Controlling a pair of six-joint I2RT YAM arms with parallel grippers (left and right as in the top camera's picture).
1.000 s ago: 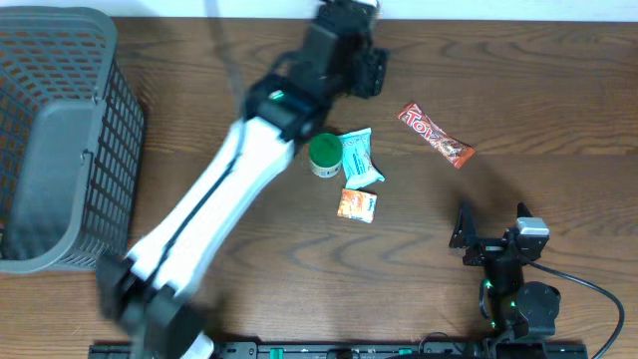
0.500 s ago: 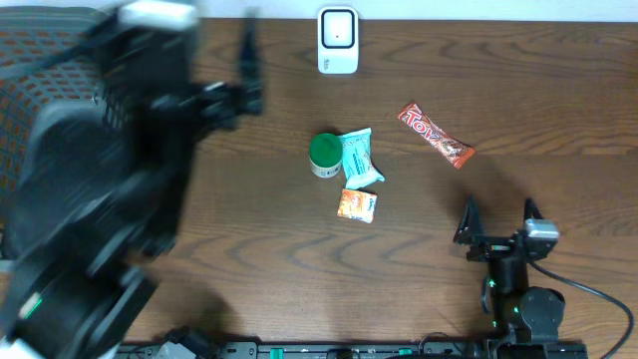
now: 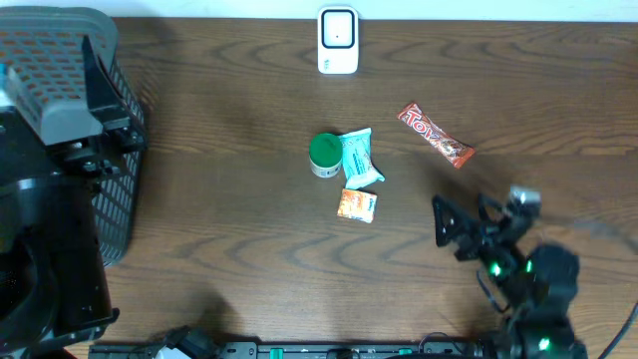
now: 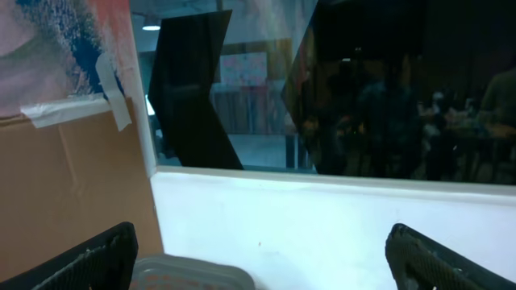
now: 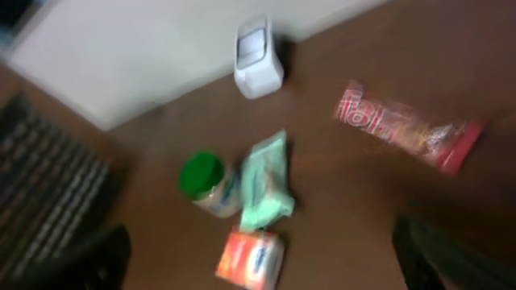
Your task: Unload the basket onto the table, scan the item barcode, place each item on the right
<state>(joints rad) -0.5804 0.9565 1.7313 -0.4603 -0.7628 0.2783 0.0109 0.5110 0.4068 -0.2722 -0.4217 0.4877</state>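
Note:
Next, my right gripper grabs the teal packet across its middle [image 3: 360, 159] [image 5: 265, 182] from the long sides. That leaves the packet's end exposed for barcode scanning.
Four items lie mid-table: a green-lidded jar [image 3: 324, 155], a teal packet [image 3: 360, 158], an orange packet [image 3: 356, 204] and a red candy bar [image 3: 436, 136]. The white scanner [image 3: 338, 41] stands at the back edge. My left gripper [image 3: 105, 110] hangs open over the basket at the far left, nothing between its fingers; its wrist view [image 4: 262, 266] faces a wall and window. My right gripper [image 3: 464, 214] is open and empty at the front right, aimed toward the items. Its view [image 5: 266, 266] shows the orange packet [image 5: 251, 259], jar [image 5: 205, 184], teal packet [image 5: 266, 184], candy bar [image 5: 403, 125] and scanner [image 5: 258, 56].
A grey mesh basket [image 3: 125, 189] stands at the left edge, partly under my bulky left arm; its rim [image 4: 193, 274] shows in the left wrist view and its wall [image 5: 48, 193] in the right wrist view. Bare wooden tabletop lies between the basket and the items.
My left arm swung from the scanner at the back to the far left above the basket, and its jaws opened wide. The right gripper turned and shifted slightly left toward the items.

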